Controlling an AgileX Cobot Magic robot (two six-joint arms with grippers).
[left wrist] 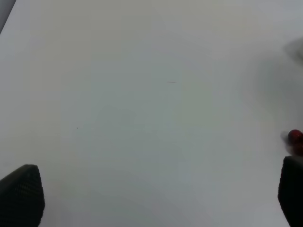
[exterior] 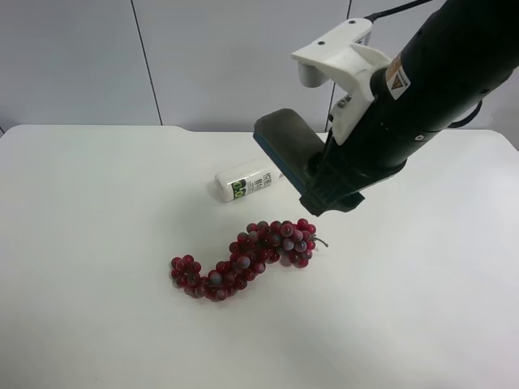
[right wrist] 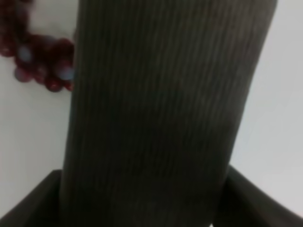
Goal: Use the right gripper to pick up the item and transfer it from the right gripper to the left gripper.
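Observation:
My left gripper will reach the dark grey block and grab its uncovered end (exterior: 273,130), so it can take the block over from my right gripper.
The item (exterior: 285,148), a dark grey block with a thin blue base, is held in the air above the table by the right gripper (exterior: 328,190), which belongs to the arm at the exterior high view's right. In the right wrist view the item's grey felt face (right wrist: 161,109) fills the middle, with the black fingers (right wrist: 33,203) at either side of it. The left gripper (left wrist: 151,198) is open and empty over bare white table; only its two fingertips (left wrist: 19,196) show. The left arm is out of the exterior high view.
A string of dark red grapes (exterior: 243,259) lies on the white table (exterior: 97,243) below the held item. A white bottle with a green-black label (exterior: 245,183) lies behind the grapes. Some grapes (left wrist: 295,136) show at the left wrist view's right edge.

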